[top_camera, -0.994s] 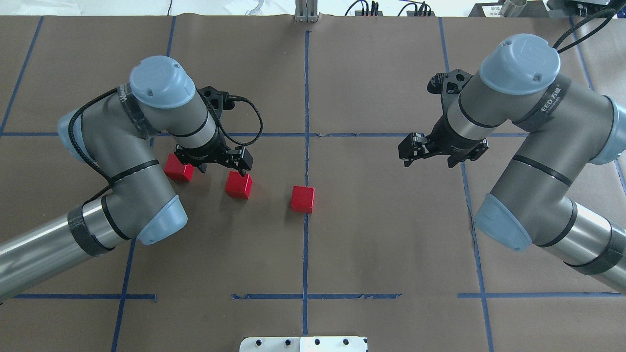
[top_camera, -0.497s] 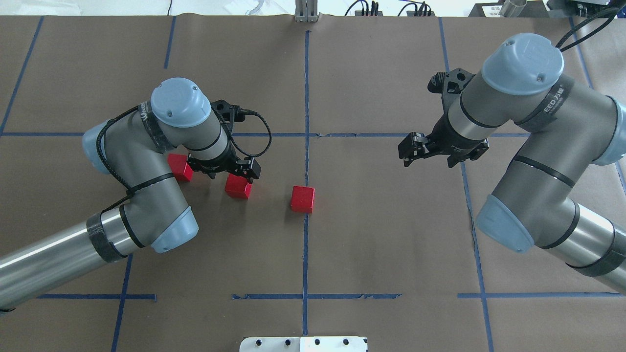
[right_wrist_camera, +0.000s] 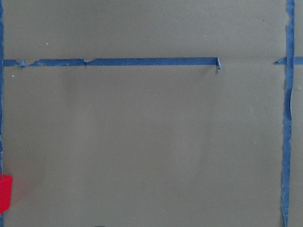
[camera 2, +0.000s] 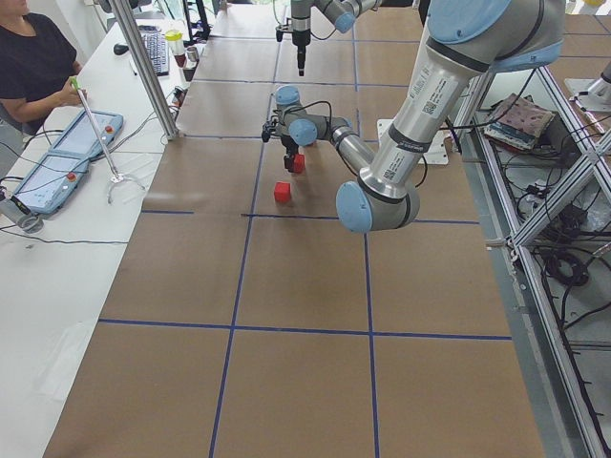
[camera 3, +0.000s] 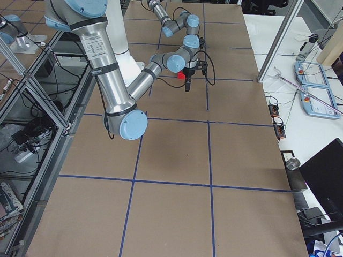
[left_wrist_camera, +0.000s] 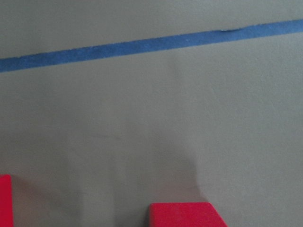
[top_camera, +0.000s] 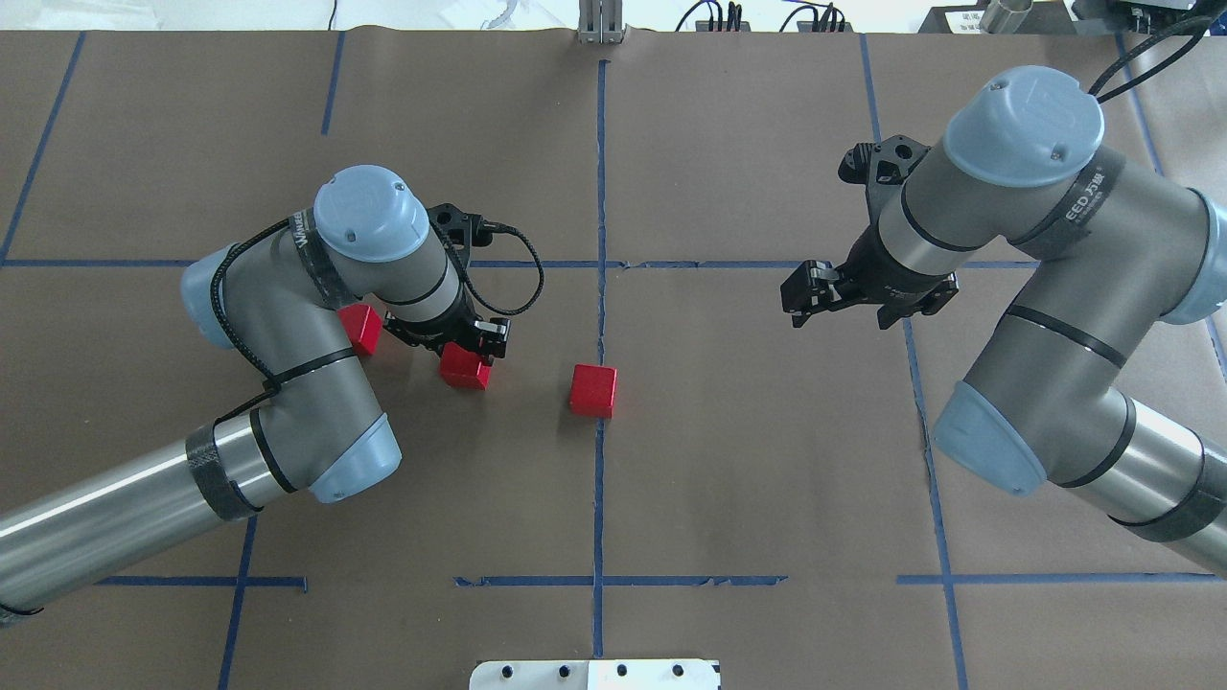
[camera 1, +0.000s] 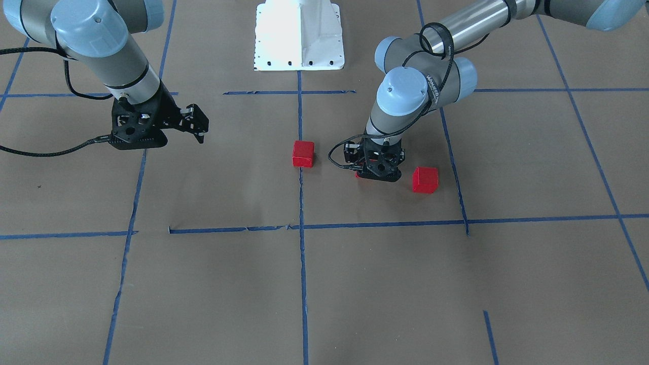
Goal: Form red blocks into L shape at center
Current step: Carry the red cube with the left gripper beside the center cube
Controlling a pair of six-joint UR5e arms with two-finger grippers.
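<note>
The left gripper grabs the red block under it by its opposite sides next, to start the L shape beside the block on the blue centre line (camera 1: pixel 302 154).
Three red blocks lie on the brown paper. One (top_camera: pixel 592 390) (camera 1: pixel 303 153) sits on the long blue centre line (top_camera: pixel 600 192). A second (top_camera: pixel 465 368) is left of it, under my left gripper (top_camera: pixel 458 350) (camera 1: pixel 375 165), which is lowered over it with its jaws spread on either side. In the front view only a sliver of this block (camera 1: pixel 358 175) shows. The third (top_camera: pixel 363 328) (camera 1: pixel 425 179) is further left, partly hidden by my left arm. The left wrist view shows the straddled block (left_wrist_camera: pixel 184 215) at the bottom edge. My right gripper (top_camera: pixel 868 299) (camera 1: pixel 162 129) hangs open and empty, well right of the centre line.
The white robot base plate (top_camera: pixel 594 674) (camera 1: pixel 299 35) is at the near table edge. Blue tape grid lines cross the paper. Cables lie along the far edge. An operator (camera 2: pixel 33 57) sits at a side table beyond the far edge, towards the right end.
My left arm has moved right and down, which brought its gripper low over the middle block. The three blocks and my right arm have not moved.
</note>
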